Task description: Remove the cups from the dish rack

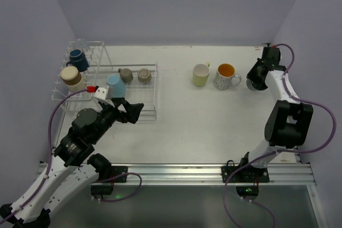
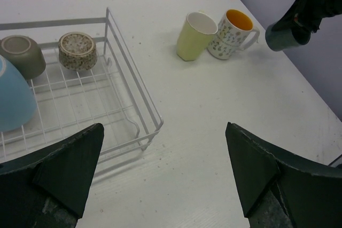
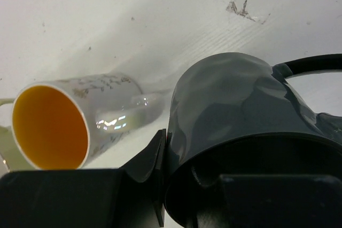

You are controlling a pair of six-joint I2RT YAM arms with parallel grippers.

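Note:
The dark green cup (image 3: 235, 105) hangs tilted above the table beside the orange-lined cup and would fall if released now, so my right gripper lowers it first.
The white wire dish rack (image 1: 155, 90) stands at the left. In it sit a navy cup (image 1: 78, 57), a cream cup (image 1: 71, 76), a light blue cup (image 1: 115, 85) and two grey-brown cups (image 1: 126, 75) (image 1: 144, 74). A yellow-green cup (image 1: 201, 75) and a white cup with an orange inside (image 1: 226, 76) stand on the table. My right gripper (image 3: 181, 185) is shut on the rim of a dark grey cup (image 3: 235, 105), held tilted just right of the orange-lined cup (image 3: 59, 126). My left gripper (image 2: 163, 169) hangs open and holds nothing over the table, by the rack's near right corner (image 2: 152, 132).
Purple walls close in the table at the back and both sides. The right arm's base and cables (image 1: 251, 177) sit on the rail at the near edge. In the left wrist view, bare table lies between the rack and the two standing cups (image 2: 195, 36).

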